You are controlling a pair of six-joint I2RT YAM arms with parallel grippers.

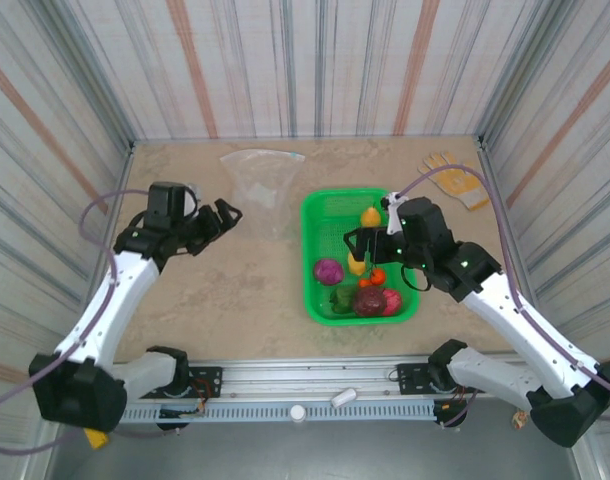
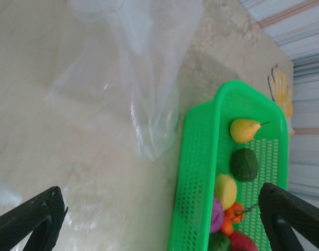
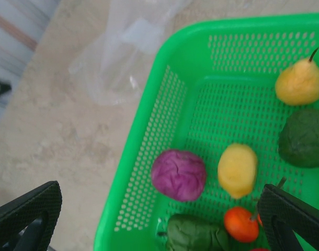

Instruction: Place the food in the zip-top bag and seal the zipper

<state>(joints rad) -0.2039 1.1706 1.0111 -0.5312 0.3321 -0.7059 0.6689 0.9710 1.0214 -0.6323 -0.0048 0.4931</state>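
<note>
My left gripper pinches the clear zip-top bag by its body film [image 1: 265,199] [image 2: 126,93] next, away from the bag's far edge, to pull the bag closer and spread it.
The food lies in a green mesh basket [image 1: 320,215]: a purple cabbage [image 3: 178,174], a lemon [image 3: 237,170], a yellow pear [image 3: 300,82], a dark green ball [image 3: 304,137], an orange tomato [image 3: 241,224] and more pieces. The clear zip-top bag [image 1: 260,175] lies flat and crumpled on the table, left of the basket's far corner; its zipper runs along its far edge, with a small blue tab at the right end. My left gripper [image 1: 223,222] hovers open near the bag [image 2: 144,68], beside the basket's left wall [image 2: 198,172]. My right gripper [image 1: 357,250] hangs open over the basket, above the cabbage and lemon.
A yellow-and-white work glove [image 1: 453,178] lies at the table's far right corner. Striped walls close in the table on three sides. Two small white items [image 1: 343,397] rest on the rail in front of the arm bases.
</note>
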